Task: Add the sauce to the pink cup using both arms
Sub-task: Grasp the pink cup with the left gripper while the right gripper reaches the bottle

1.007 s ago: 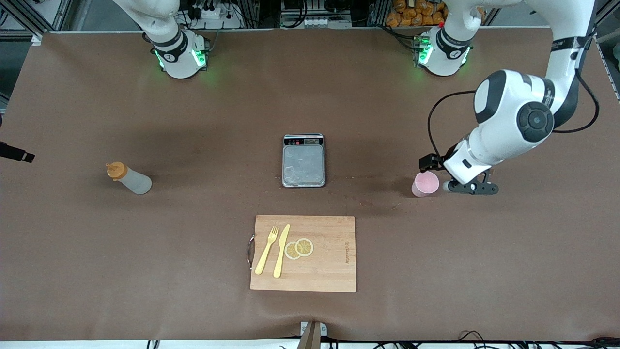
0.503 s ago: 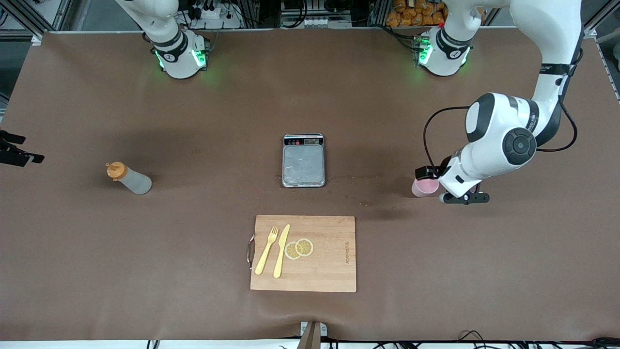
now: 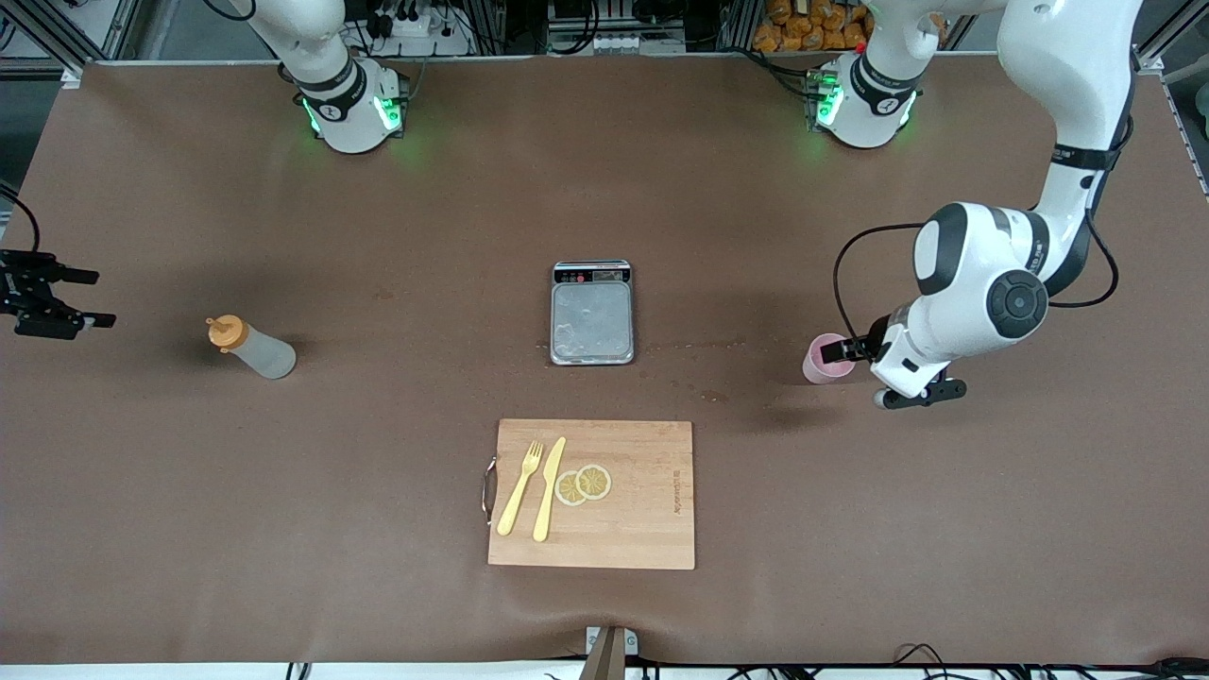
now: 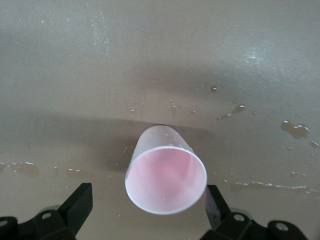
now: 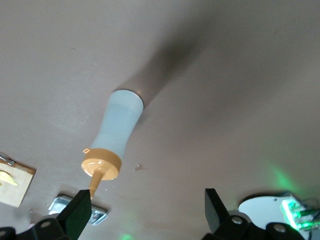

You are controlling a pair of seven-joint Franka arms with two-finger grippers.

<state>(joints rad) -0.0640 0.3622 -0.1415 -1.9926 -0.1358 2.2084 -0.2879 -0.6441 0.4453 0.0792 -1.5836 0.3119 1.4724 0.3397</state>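
My left gripper next needs to grab the cup's rim, with one finger inside, to put the pink cup on the scale for the sauce.
The pink cup stands upright toward the left arm's end of the table. My left gripper is low beside it, open. In the left wrist view the cup sits between the two fingers, one close to its rim. The sauce bottle, whitish with an orange cap, stands toward the right arm's end. My right gripper is open and empty at that table end, apart from the bottle. The right wrist view shows the bottle ahead of the open gripper.
A steel scale sits mid-table. A wooden cutting board nearer the front camera holds a yellow fork, a knife and lemon slices. Small wet spots dot the table near the cup.
My left gripper has dropped and swung so its open fingers stand either side of the pink cup. My right gripper has come in from the table's end toward the bottle.
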